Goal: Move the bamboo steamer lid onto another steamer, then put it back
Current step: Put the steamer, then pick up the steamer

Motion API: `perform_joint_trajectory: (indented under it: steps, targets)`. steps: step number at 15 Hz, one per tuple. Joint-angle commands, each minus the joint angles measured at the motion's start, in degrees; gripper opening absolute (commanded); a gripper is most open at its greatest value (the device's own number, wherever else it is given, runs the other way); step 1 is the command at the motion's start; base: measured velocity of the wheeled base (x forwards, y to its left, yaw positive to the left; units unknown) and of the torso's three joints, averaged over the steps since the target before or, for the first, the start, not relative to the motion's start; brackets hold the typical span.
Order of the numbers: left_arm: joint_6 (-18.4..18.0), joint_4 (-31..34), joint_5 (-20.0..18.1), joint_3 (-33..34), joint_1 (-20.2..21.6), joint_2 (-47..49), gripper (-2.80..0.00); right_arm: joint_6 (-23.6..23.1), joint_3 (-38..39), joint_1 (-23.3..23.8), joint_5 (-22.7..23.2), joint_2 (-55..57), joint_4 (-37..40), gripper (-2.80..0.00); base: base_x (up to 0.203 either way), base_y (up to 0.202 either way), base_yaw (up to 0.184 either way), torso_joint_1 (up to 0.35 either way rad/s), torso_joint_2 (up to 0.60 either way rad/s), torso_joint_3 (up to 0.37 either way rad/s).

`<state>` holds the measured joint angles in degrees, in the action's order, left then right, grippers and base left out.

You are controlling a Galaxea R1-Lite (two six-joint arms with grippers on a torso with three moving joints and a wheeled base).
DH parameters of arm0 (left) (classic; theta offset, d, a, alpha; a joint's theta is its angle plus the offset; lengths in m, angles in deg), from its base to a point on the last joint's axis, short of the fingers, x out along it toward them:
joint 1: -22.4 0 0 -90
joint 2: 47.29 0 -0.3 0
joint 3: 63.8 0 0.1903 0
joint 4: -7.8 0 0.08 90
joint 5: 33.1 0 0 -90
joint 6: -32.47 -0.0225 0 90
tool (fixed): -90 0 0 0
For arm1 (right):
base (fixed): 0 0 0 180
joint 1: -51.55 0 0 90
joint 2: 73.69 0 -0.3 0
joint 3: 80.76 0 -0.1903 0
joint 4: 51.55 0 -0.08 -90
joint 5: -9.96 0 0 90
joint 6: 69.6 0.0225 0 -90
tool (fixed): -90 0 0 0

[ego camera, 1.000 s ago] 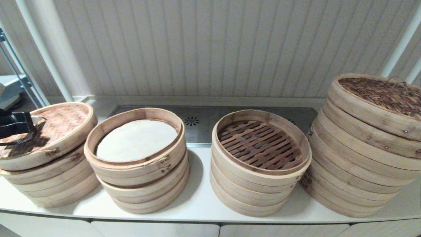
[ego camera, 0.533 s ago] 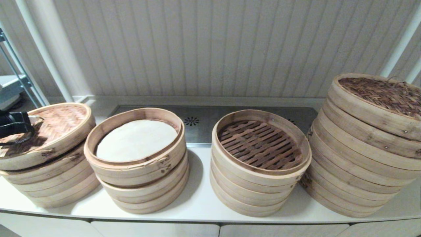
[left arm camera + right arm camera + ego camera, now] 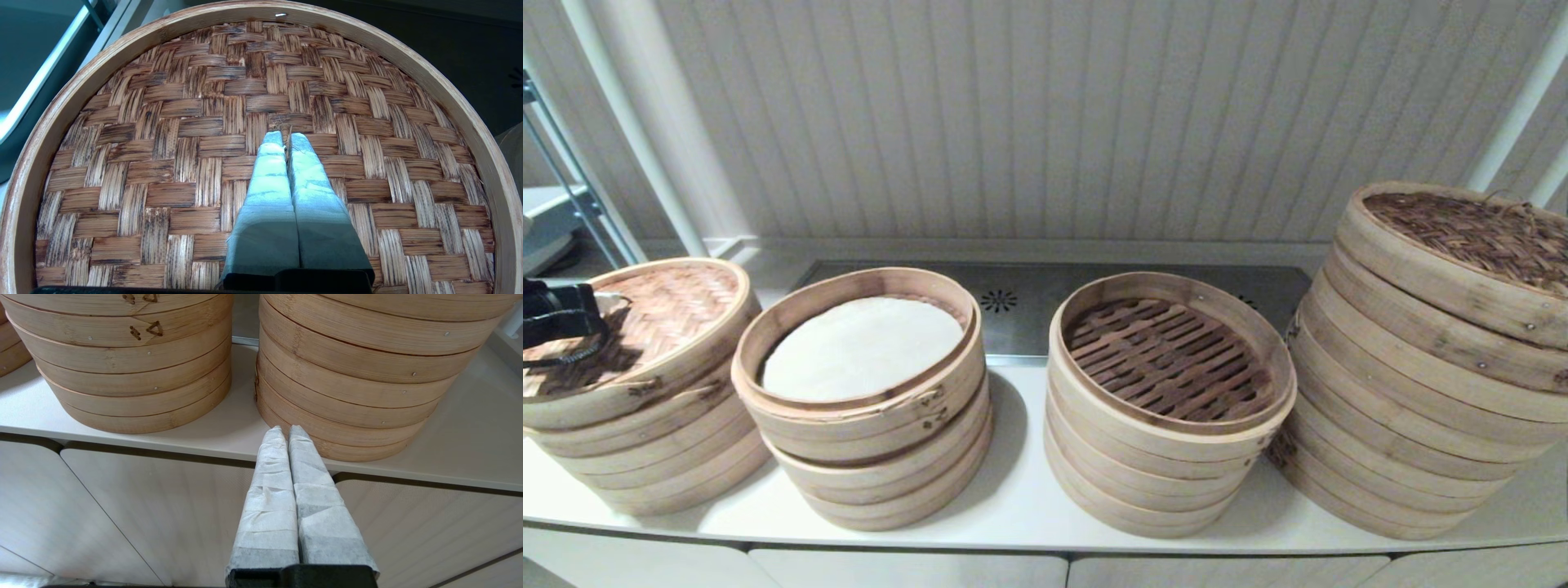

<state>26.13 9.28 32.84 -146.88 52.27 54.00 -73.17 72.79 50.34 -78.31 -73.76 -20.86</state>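
Observation:
The left gripper should open now, as the lid's lower edge (image 3: 613, 410) meets the steamer's top rim (image 3: 662, 413) along its front, so the lid would stay seated.
The woven bamboo steamer lid (image 3: 662, 318) lies on the far-left steamer stack (image 3: 654, 457), almost level with it. My left gripper (image 3: 600, 302) is over the lid's middle, coming in from the left. In the left wrist view the lid (image 3: 184, 122) fills the picture, and the left gripper (image 3: 286, 136) is shut on the small loop handle (image 3: 284, 130) at its centre. In front of the counter, my right gripper (image 3: 284, 430) is parked and shut with nothing in it; the head view does not show it.
Three more stacks stand on the white counter (image 3: 1021, 498): one with a white round liner (image 3: 862, 347), an open one with a slatted bottom (image 3: 1168, 351), and a tall one at the right under a dark woven lid (image 3: 1462, 237). A metal plate (image 3: 1029, 286) lies behind.
The lid has come down with my left gripper. Its raised right side has sunk and the dark gap between it and the far-left stack has closed.

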Motion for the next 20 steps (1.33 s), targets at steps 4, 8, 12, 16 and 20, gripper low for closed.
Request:
perform_joint_trajectory:
  steps: [4,8,12,16,20]
  targets:
    - [-0.31,-0.09,-0.35,0.61,0.02,-0.44,0.00,-0.03,0.01,-0.02,0.03,-0.10,0.06,-2.80,0.000,0.000,0.000,0.000,0.00,0.000]
    - [0.20,-0.26,-0.51,-0.65,0.02,-2.42,0.00,-0.03,0.01,-0.02,0.03,-0.10,0.06,-2.80,0.000,0.000,0.000,0.000,0.00,0.000]
    - [3.79,0.56,-0.30,-2.83,0.02,-9.96,0.00,-0.03,0.01,-0.02,0.03,-0.10,0.06,-2.80,0.000,0.000,0.000,0.000,0.00,0.000]
    - [4.40,6.75,-0.07,-2.78,-6.33,-18.48,-2.80,-0.03,0.01,-0.02,0.03,-0.10,0.06,-2.80,0.000,0.000,0.000,0.000,0.00,0.000]
    - [4.18,19.14,1.17,-3.79,-17.15,-21.31,-2.80,-0.03,0.01,-0.02,0.03,-0.10,0.06,-2.80,0.000,0.000,0.000,0.000,0.00,0.000]
